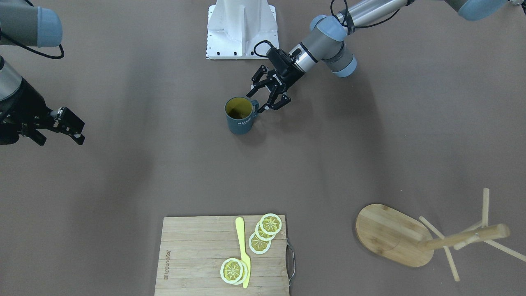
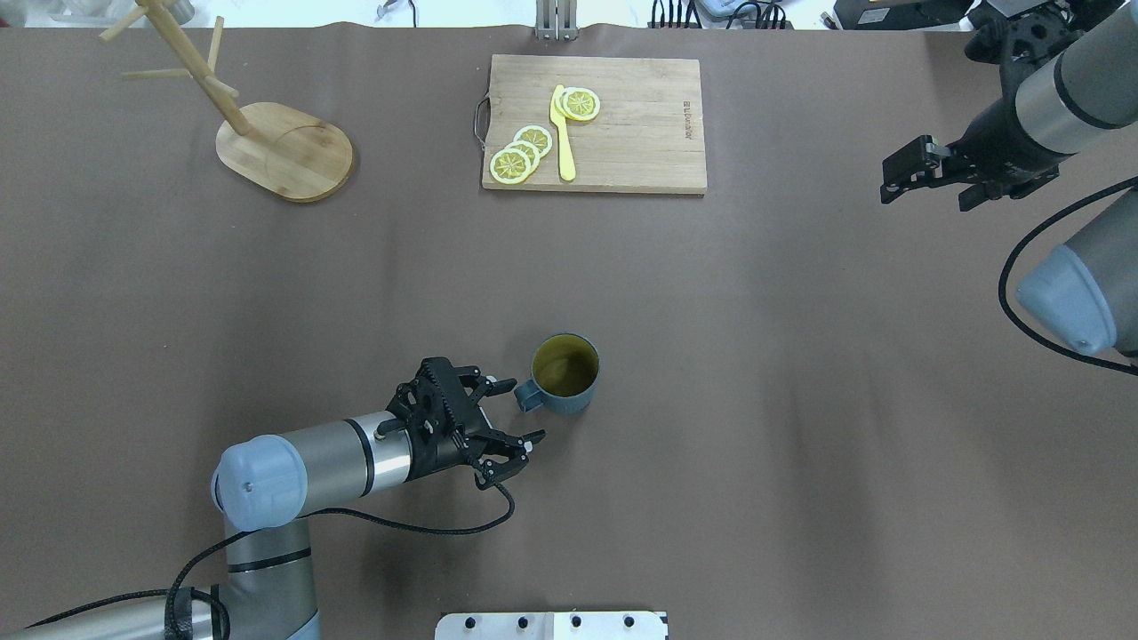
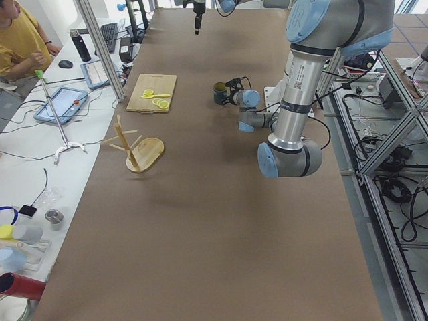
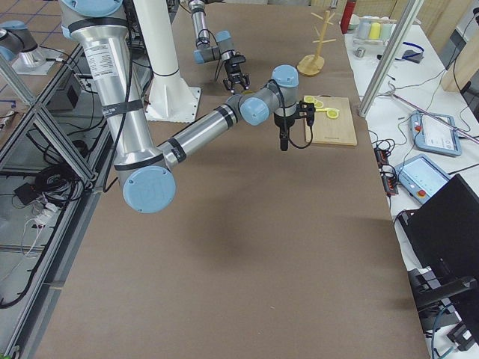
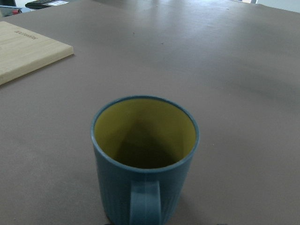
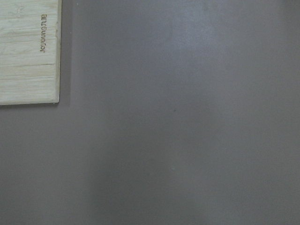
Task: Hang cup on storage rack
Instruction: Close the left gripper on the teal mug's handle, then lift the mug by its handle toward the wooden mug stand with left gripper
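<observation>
The dark blue-grey cup needs to hang on the storage rack (image 1: 446,241), so my left gripper should grab the cup by its handle (image 1: 255,106) next.
The dark blue-grey cup (image 2: 565,373) stands upright on the brown table, yellowish-green inside, with its handle (image 2: 526,396) turned toward my left gripper. It also shows in the front view (image 1: 239,115) and close up in the left wrist view (image 5: 145,159). My left gripper (image 2: 520,411) is open and empty, its fingers on either side of the handle without touching it; it also shows in the front view (image 1: 259,100). The bamboo storage rack (image 2: 284,151) stands at the far left of the table, well away from the cup. My right gripper (image 2: 991,194) hangs open and empty at the far right, pointing down.
A bamboo cutting board (image 2: 596,124) with a metal handle lies at the far middle, holding lemon slices (image 2: 522,153) and a yellow knife (image 2: 563,133). The white robot base plate (image 1: 242,28) is behind the cup. An operator (image 3: 20,40) sits beside the table.
</observation>
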{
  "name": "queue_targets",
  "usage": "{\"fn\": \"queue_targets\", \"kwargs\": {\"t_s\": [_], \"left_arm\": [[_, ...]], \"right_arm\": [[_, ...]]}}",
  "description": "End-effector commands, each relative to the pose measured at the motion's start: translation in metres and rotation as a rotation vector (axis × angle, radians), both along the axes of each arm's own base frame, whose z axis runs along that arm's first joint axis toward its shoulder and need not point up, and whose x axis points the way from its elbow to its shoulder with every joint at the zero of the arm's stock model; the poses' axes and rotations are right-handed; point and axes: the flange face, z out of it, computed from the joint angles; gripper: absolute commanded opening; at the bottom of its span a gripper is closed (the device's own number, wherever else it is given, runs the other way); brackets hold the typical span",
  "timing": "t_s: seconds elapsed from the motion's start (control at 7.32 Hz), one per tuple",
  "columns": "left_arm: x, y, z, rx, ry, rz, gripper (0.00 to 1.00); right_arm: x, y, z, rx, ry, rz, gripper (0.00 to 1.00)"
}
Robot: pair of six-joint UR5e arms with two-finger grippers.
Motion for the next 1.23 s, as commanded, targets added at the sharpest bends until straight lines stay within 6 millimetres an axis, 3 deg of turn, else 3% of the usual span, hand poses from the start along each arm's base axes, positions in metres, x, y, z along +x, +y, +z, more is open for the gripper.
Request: {"fn": "queue_targets", "kwargs": {"t_s": [0.0,0.14,0.27,0.55,0.68,0.82,1.09], "left_arm": [[0.000,-0.001,-0.002,-0.002,0.005,-0.006,0.43],[-0.001,-0.002,-0.002,-0.005,0.006,-0.007,0.20],[-0.003,-0.005,-0.003,-0.014,0.013,-0.011,0.05],[-0.010,-0.006,-0.008,-0.043,0.070,-0.009,0.00],[-0.025,-0.015,-0.016,-0.033,0.124,-0.025,0.00],[-0.049,-0.026,-0.005,-0.099,0.218,-0.036,0.00],[-0.080,-0.054,0.003,-0.393,0.404,-0.009,0.00]], "right_arm": [[-0.001,0.000,0.000,0.001,0.001,0.000,1.00],[-0.001,0.000,0.001,-0.001,0.002,0.000,1.00],[-0.001,0.000,0.001,-0.001,0.002,0.000,1.00],[0.000,0.000,0.002,0.001,0.008,0.005,1.00],[0.000,0.000,0.001,0.004,0.011,0.008,1.00],[0.001,0.002,0.004,-0.001,0.013,0.009,1.00],[0.004,0.005,0.015,-0.016,0.022,0.007,1.00]]}}
